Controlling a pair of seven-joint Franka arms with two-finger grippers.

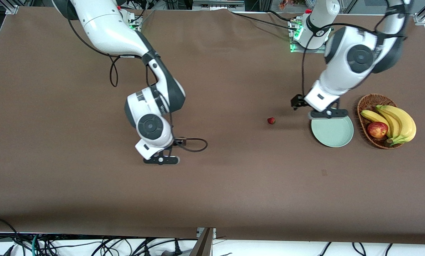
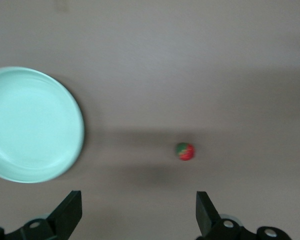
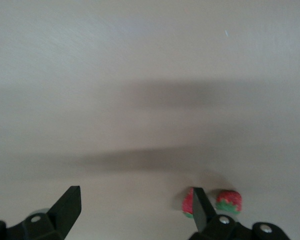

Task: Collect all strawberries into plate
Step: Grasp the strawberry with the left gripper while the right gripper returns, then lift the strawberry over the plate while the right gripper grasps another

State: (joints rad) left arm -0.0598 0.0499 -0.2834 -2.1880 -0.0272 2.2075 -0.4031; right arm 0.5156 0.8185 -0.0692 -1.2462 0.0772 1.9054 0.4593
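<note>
I should next grab the strawberry by its red sides with my right gripper, to collect it into the mint-green plate (image 1: pixel 337 140).
One small red strawberry (image 1: pixel 271 121) with a green top lies on the brown table, beside the pale mint-green plate (image 1: pixel 337 140) toward the right arm's end. The left wrist view shows that strawberry (image 2: pixel 185 151) and the plate (image 2: pixel 65 105), which holds nothing. My left gripper (image 1: pixel 328 113) hovers open over the plate's edge, nothing between its fingers (image 2: pixel 138 197). My right gripper (image 1: pixel 161 160) hangs open low over the table's middle. In its wrist view two strawberries lie by one fingertip: one (image 3: pixel 187 202) half hidden by it, the other (image 3: pixel 228 201) just outside the right gripper (image 3: pixel 135 194).
A brown wicker basket (image 1: pixel 367 103) with bananas (image 1: pixel 399 122) and a red-yellow apple (image 1: pixel 377 129) stands beside the plate at the left arm's end. A black cable (image 1: pixel 194 145) loops out from the arm by the right gripper.
</note>
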